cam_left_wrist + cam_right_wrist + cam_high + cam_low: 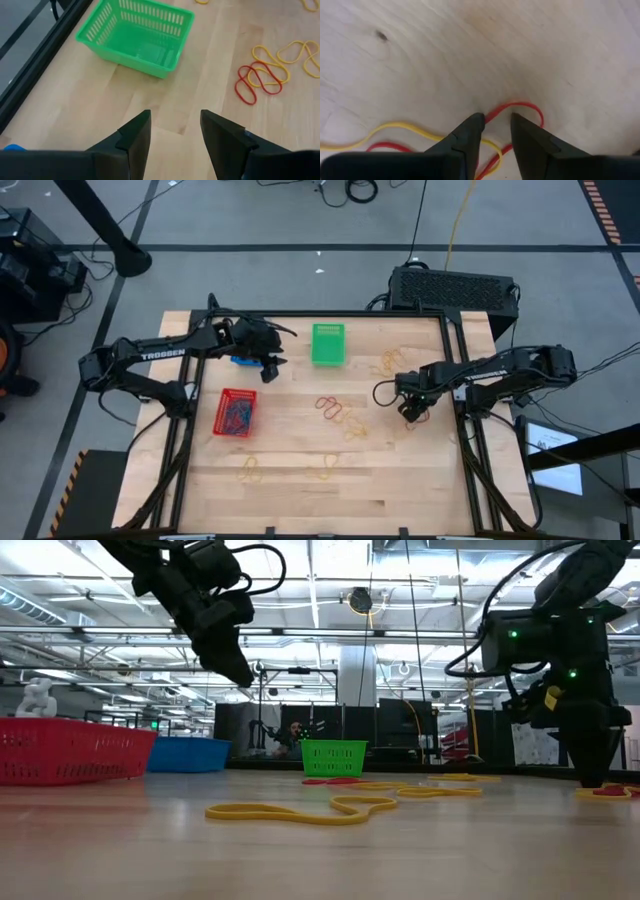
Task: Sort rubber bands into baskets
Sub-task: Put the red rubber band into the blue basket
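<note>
The robot sorts the red rubber band into the blue basket next, so the left gripper will grab the band by the end of its loop.
My right gripper is down at the table near its right side, fingers a little apart. A red rubber band runs through the gap between them, and a yellow band lies beside it. My left gripper is open and empty, raised beside the blue basket. The green basket stands at the far middle. The red basket at the left holds several bands. More red and yellow bands lie loose at mid-table. My right gripper's fingers point down at the table, one on each side of a strand of the red band's loop, which lies flat on the wood. I cannot tell whether the fingertips touch the band.
Yellow bands lie near the front and at the far right. A black box with a grille stands beyond the table's far right corner. Dark frame rails run along the table's sides.
</note>
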Robot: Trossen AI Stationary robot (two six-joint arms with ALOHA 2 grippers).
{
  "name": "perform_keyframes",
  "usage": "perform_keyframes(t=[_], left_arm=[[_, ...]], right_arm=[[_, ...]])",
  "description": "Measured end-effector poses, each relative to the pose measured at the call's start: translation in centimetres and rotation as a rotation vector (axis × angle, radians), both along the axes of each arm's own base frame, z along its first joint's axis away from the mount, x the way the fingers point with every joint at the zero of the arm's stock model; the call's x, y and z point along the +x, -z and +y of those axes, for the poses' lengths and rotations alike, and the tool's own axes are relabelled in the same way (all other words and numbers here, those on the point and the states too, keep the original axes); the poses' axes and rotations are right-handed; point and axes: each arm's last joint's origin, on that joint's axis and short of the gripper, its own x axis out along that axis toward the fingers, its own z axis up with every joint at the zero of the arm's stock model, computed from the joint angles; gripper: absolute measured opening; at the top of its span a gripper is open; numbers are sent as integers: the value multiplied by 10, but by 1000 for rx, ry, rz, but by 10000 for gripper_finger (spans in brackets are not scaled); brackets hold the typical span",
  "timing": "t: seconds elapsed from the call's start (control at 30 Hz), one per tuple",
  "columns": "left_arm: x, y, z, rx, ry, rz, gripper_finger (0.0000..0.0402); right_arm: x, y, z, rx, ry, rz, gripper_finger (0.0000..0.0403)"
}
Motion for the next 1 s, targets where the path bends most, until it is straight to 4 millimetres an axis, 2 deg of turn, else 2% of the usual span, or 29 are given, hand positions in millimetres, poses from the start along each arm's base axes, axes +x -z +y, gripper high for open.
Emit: perform_keyframes(t=[0.27,0.4,0.5,0.63,0.77,0.9,1.0], left_arm=[[0,0,0,-6,-8,0,178],[0,0,0,-7,-8,2,178],[0,0,0,-6,-8,2,178],[0,0,0,-6,-8,2,178],[0,0,0,-6,-8,2,178],[0,0,0,-6,-7,0,178],[5,1,-2,-25,33,-28,178]], right_arm=[[3,0,5,26,-8,-24,8],[5,-1,8,9,-34,-26,4],[13,-12,10,-28,-78,-60,2],[33,-42,9,-92,-141,-209,0],[49,-63,7,-126,-205,-325,0],[62,-73,9,-145,-279,-428,0],[74,-82,11,-164,-334,-576,0]])
